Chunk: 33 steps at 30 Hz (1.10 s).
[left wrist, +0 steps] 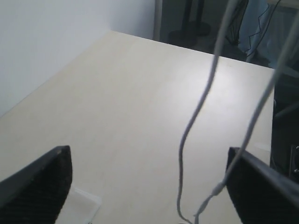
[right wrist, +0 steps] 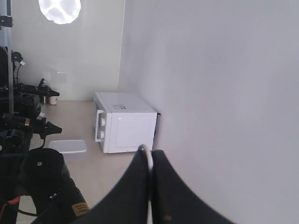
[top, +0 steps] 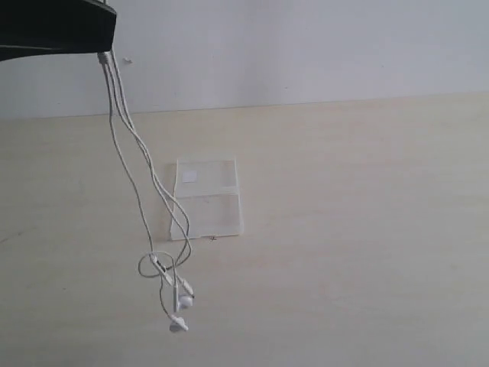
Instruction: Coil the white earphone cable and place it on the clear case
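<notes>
My left gripper takes hold of the white earphone cable (top: 134, 131) by its hanging parts next, to coil it for the clear case.
The white earphone cable (top: 134, 131) hangs in three long strands from under a black gripper part (top: 69, 30) at the top left of the exterior view. Its small loop, inline remote (top: 160, 267) and two earbuds (top: 184, 303) dangle low in front of the clear case (top: 206, 197). The case lies open and flat on the table, with its white sticker (top: 189, 177) on the far half. My right gripper (right wrist: 150, 156) is shut on a white bit of cable (right wrist: 148, 157). My left gripper (left wrist: 147, 151) is wide open above the table, and the cable strands (left wrist: 181, 154) hang between its fingers without touching them. A corner of the case (left wrist: 84, 203) shows below.
The pale wooden table (top: 367, 229) meets a white wall at the back. The right wrist view shows a white microwave (right wrist: 124, 121), a flat white lid (right wrist: 67, 146) and dark equipment (right wrist: 18, 116) off to one side.
</notes>
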Each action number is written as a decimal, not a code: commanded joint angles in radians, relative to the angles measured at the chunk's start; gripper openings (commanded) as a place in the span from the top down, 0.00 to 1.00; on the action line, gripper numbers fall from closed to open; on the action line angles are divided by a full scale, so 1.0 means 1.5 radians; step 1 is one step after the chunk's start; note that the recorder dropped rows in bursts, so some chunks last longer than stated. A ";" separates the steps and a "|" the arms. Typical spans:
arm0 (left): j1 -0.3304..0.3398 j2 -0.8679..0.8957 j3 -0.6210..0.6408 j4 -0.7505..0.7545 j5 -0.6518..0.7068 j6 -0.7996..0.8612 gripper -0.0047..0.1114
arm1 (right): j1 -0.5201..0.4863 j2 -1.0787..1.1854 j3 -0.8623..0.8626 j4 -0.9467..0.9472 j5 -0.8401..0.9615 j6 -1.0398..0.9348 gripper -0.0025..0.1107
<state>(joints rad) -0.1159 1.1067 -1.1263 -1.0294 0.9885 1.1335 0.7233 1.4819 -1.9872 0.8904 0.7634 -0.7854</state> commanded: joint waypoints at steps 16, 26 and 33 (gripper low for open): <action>-0.004 0.051 0.011 -0.079 0.000 0.060 0.47 | -0.001 0.001 -0.004 0.016 -0.002 -0.006 0.98; -0.004 0.059 0.011 -0.066 0.000 0.060 0.67 | -0.001 -0.002 -0.004 0.019 -0.002 -0.016 0.98; -0.004 0.059 0.011 -0.010 0.000 0.060 0.96 | -0.001 -0.007 -0.004 0.018 -0.001 -0.016 0.98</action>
<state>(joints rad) -0.1159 1.1911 -1.1137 -1.0743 0.9880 1.2193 0.7233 1.4819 -1.9872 0.9067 0.7651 -0.8005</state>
